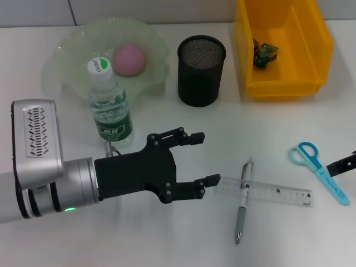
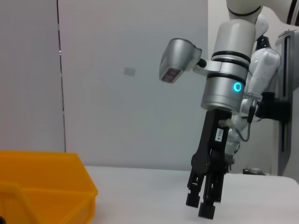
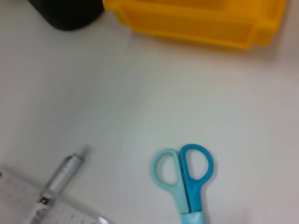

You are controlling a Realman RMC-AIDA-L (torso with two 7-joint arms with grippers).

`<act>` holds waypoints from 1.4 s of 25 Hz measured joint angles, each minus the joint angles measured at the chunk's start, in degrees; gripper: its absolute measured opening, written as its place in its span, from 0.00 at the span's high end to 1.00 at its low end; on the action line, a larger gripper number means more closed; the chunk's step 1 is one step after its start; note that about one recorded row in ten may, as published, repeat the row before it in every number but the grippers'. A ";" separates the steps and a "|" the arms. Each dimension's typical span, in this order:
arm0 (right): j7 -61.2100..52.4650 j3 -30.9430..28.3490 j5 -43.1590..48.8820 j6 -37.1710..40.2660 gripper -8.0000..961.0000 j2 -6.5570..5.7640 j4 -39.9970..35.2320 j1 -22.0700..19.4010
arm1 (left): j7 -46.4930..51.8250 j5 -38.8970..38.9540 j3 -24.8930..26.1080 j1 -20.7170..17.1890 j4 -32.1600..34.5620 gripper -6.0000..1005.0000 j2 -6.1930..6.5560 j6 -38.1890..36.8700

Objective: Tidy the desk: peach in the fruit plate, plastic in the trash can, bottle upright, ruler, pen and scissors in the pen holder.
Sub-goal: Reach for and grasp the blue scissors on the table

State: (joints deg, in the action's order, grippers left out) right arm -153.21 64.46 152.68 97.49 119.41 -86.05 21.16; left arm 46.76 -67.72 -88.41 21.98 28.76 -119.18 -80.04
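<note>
My right gripper's fingertips are above and beside the blue scissors. My right gripper should line up and lower first, then close on the scissors.
A pink peach lies in the green fruit plate. In front of the plate a clear bottle with a green label stands upright. The black mesh pen holder is empty as far as I see. Crumpled green plastic lies in the yellow trash can. Pen lies across the clear ruler; blue scissors lie to the right. My left gripper is open and empty, just left of the ruler's end. My right gripper is at the right edge beside the scissors.
The left wrist view shows the right gripper hanging low over the white table, with the yellow trash can at the side. The right wrist view also holds the pen, the ruler and the trash can.
</note>
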 joint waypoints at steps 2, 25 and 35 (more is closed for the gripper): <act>-0.48 1.97 0.49 -0.69 0.14 -0.02 0.57 0.45 | 0.01 0.01 -0.14 0.03 -0.18 0.20 0.00 0.04; -2.17 10.90 4.32 -5.84 0.19 -0.02 7.03 4.20 | -0.06 0.05 -0.35 0.10 -1.78 0.20 0.00 0.50; -3.35 12.02 4.91 -6.55 0.48 0.04 7.77 4.61 | -0.09 0.04 -0.37 0.17 -1.77 0.20 0.00 0.50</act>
State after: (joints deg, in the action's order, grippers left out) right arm -156.56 76.48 157.59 90.94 119.46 -78.28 25.77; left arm 46.67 -67.68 -88.77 22.15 26.98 -119.18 -79.53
